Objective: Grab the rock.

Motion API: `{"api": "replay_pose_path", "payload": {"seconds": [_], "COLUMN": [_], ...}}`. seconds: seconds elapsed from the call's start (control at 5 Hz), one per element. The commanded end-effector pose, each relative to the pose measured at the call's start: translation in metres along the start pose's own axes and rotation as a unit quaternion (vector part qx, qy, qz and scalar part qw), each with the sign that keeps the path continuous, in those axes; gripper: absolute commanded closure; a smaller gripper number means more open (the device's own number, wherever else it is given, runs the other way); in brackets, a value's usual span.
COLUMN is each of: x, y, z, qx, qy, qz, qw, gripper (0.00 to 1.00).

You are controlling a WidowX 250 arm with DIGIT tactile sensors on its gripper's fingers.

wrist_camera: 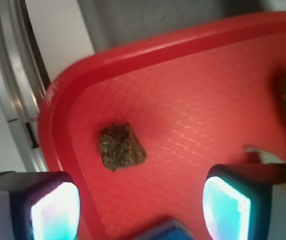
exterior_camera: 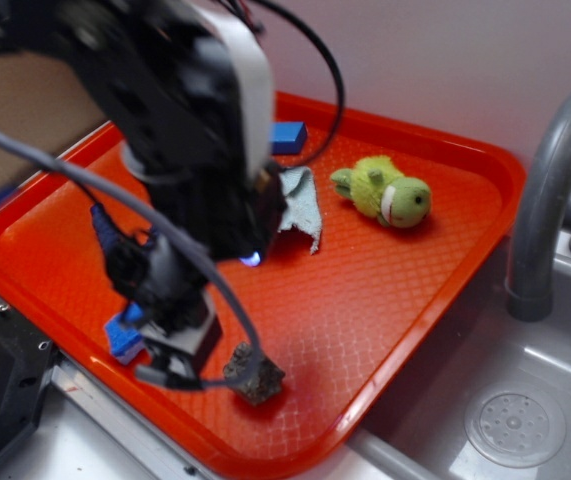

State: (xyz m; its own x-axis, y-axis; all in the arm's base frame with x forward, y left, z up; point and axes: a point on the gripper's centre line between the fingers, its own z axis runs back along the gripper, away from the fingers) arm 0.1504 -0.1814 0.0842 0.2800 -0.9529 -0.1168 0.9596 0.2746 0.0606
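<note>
My gripper will next grab the rock by its lumpy opposite sides to take it out of the red tray.
The rock, a small lumpy grey-brown stone, lies on the red tray near its front rim. In the wrist view the rock sits ahead of the fingertips, closer to the left pad, with bare tray between them. My gripper hangs just left of the rock, low over the tray. The gripper is open, and nothing lies between its two glowing pads.
A blue sponge lies under the gripper by the tray's front-left rim and shows at the bottom of the wrist view. A light-blue rag, a green plush toy and a blue block lie farther back. A grey faucet and sink stand to the right.
</note>
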Motion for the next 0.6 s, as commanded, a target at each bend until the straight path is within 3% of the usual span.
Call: {"api": "replay_pose_path", "payload": {"seconds": [0.0,0.4], "x": [0.000,0.004], "y": [-0.023,-0.036], "z": [-0.039,-0.063], "qx": [-0.019,-0.036], "qy": [0.028,0.053], "qz": [-0.020,-0.047], "qw": [0.999,0.997], "gripper": [0.00,0.00]}}
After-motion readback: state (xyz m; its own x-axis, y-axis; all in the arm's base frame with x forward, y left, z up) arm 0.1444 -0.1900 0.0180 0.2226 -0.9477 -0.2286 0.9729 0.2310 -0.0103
